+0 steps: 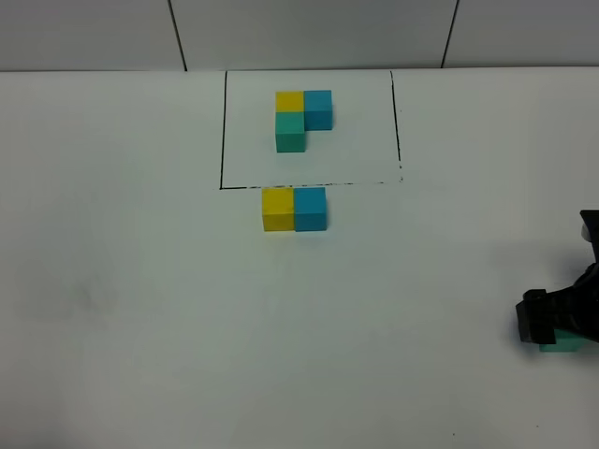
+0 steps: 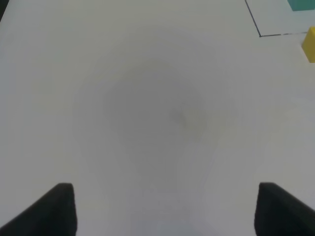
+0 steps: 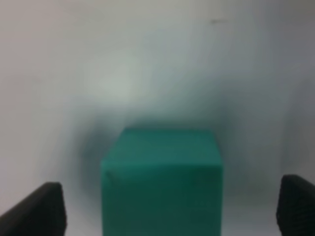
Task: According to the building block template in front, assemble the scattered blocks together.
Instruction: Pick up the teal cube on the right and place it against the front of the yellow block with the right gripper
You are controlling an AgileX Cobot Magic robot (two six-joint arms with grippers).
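My right gripper should next grab the teal-green cube by its opposite sides, to join it to the loose yellow cube (image 1: 278,209).
The building block template (image 1: 290,131) is an L of yellow, blue and teal-green cubes inside a thin black-lined rectangle at the far middle of the table. Just in front of the frame, a loose yellow cube (image 1: 278,209) and a loose blue cube (image 1: 310,209) sit side by side, touching. The loose teal-green cube (image 1: 566,342) lies at the far right edge, partly under my right gripper (image 1: 552,323). In the right wrist view this cube (image 3: 161,179) stands between the open fingers (image 3: 37,209) with gaps on both sides. My left gripper (image 2: 165,209) is open over bare table.
The table (image 1: 140,309) is plain white. The left wrist view catches a corner of the black frame line (image 2: 259,34), an edge of the loose yellow cube (image 2: 309,44) and a bit of the template's teal-green cube (image 2: 300,4). The left arm is outside the exterior view.
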